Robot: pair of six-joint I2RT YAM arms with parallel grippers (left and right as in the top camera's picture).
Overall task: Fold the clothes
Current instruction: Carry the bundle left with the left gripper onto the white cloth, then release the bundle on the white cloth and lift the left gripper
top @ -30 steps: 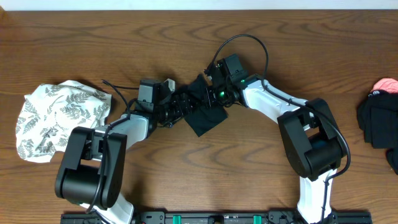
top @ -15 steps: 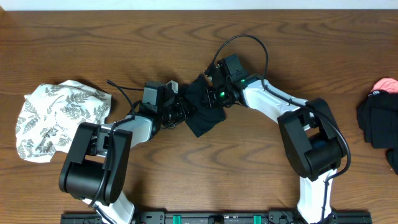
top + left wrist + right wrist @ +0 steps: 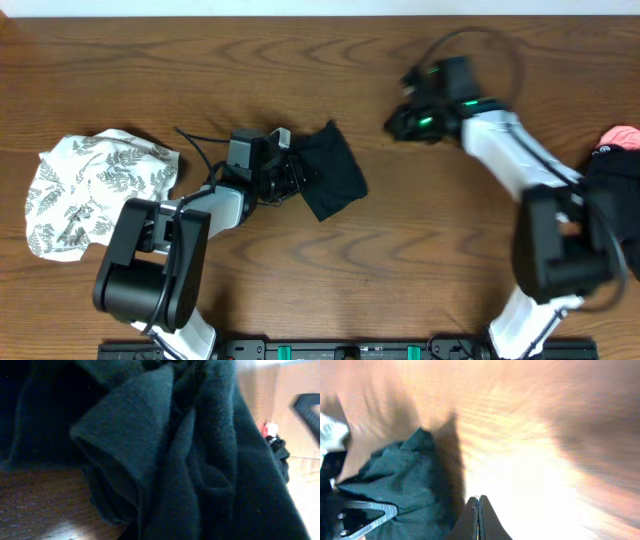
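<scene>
The black shirt would come up as one bundle if I lifted it now, because my left gripper is closed on the edge of the bunched fabric.
The clothes (image 3: 335,172), a plain black shirt, lie bunched in a small folded bundle at mid table. My left gripper (image 3: 295,178) sits at the bundle's left edge and is shut on the fabric. In the left wrist view, rumpled black cloth (image 3: 165,460) fills the frame and hides the fingers. My right gripper (image 3: 392,125) hovers up and to the right of the shirt, apart from it and blurred. In the right wrist view its fingertips (image 3: 478,505) are pressed together with nothing between them, and the shirt (image 3: 395,485) lies at lower left.
A white cloth with grey leaf print (image 3: 90,190) lies crumpled at the left. A black garment with a pink piece (image 3: 610,185) rests at the right edge, under the right arm's elbow. Bare wooden table (image 3: 320,60) stretches along the far side.
My right gripper has left the shirt and swung up and to the right. My left gripper has closed on the shirt's left edge. The bundle has opened out slightly.
</scene>
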